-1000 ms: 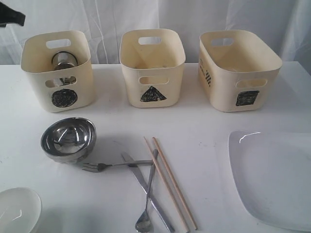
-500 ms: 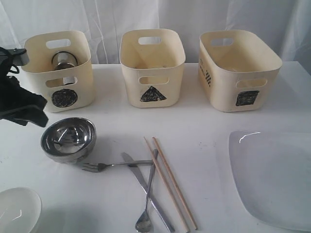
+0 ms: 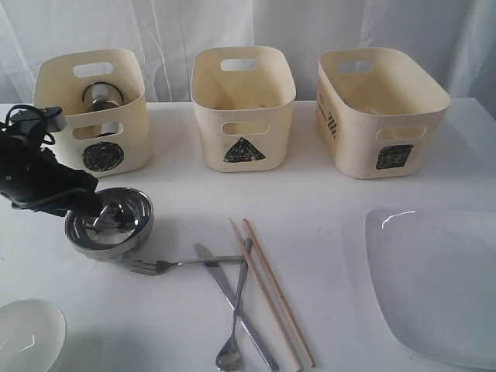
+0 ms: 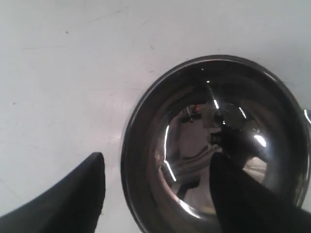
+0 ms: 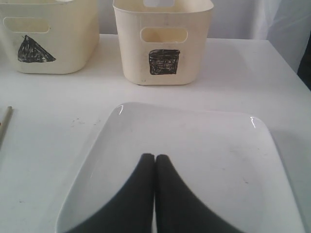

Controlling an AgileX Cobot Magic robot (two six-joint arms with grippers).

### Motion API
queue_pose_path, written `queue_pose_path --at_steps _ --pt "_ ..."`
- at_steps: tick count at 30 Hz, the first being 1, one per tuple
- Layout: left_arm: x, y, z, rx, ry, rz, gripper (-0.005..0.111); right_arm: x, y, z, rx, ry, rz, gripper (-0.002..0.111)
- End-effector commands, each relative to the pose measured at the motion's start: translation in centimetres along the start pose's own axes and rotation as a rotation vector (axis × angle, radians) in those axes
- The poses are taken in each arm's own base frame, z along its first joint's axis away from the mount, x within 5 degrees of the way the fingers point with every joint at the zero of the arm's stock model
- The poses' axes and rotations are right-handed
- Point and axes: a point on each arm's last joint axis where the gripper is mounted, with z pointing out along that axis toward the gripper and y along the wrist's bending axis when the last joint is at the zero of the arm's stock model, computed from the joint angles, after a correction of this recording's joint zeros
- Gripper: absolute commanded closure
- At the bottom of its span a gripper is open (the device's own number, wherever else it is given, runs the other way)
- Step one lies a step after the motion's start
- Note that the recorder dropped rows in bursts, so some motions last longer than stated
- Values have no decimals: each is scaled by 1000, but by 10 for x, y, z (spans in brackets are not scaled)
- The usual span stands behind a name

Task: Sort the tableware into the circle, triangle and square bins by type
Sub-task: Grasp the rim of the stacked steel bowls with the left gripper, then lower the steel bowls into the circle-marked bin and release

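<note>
I should next grab the steel bowl's thin rim [image 3: 71, 225] [image 4: 127, 155] with my left gripper, because the bowl's round opening is wider than my open fingers can spread.
A steel bowl [image 3: 108, 221] [image 4: 218, 145] stands front left on the table. My left gripper [image 3: 93, 205] [image 4: 156, 158] is open and straddles its rim, one finger outside and one inside. A steel mug [image 3: 101, 97] lies in the circle bin [image 3: 124, 128]. Fork [image 3: 178, 263], knife [image 3: 256, 341], spoon [image 3: 229, 356] and two chopsticks [image 3: 282, 298] lie crossed in the middle. A large white plate [image 3: 438, 287] [image 5: 194, 145] sits front right, with my right gripper [image 5: 155, 156] shut and empty above it. A small white bowl [image 3: 27, 333] is at the front left corner.
The triangle bin [image 3: 209, 139] [image 5: 63, 29] and the square bin [image 3: 356, 147] [image 5: 131, 53] stand along the back beside the circle bin. A white curtain hangs behind them. The right arm does not show in the exterior view.
My left arm has come in from the left and down to the steel bowl, and its gripper was already open on the way down. The right gripper has not moved.
</note>
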Motion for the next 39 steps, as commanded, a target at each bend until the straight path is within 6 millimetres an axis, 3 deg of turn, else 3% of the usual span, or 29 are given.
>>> queue_pose_path --at_steps 1,3,7,14,16,21,24,26,30,34,36,39 --pt "4 2 8 9 29 -7 46 -2 -1 0 7 -18 -2 108" --pt "4 3 9 3 32 -2 72 -2 -1 0 7 -18 -2 108" --pt "3 4 9 -11 13 -4 107 -2 -1 0 7 -18 -2 108" --pt "4 1 4 7 28 4 107 -2 -1 0 7 -18 -2 108" --pt "-1 -3 -13 -21 -29 41 107 -2 -1 0 7 -18 -2 108" --pt "-16 -21 -87 -139 -339 137 107 -2 -1 0 7 -18 -2 108" --pt "-29 -27 -140 -286 -690 155 107 -2 -1 0 7 -18 -2 108" --pt "-40 -22 -158 -386 -882 137 107 -2 -1 0 7 -18 -2 108" --pt "-51 -10 -158 -462 -1036 63 107 -2 -1 0 7 -18 -2 108" --pt "-69 9 -135 -537 -1175 21 107 -2 -1 0 7 -18 -2 108" --pt "-82 13 -119 -554 -1208 113 107 -2 -1 0 7 -18 -2 108" --pt "-104 18 -78 -577 -1071 404 107 -2 -1 0 7 -18 -2 108"
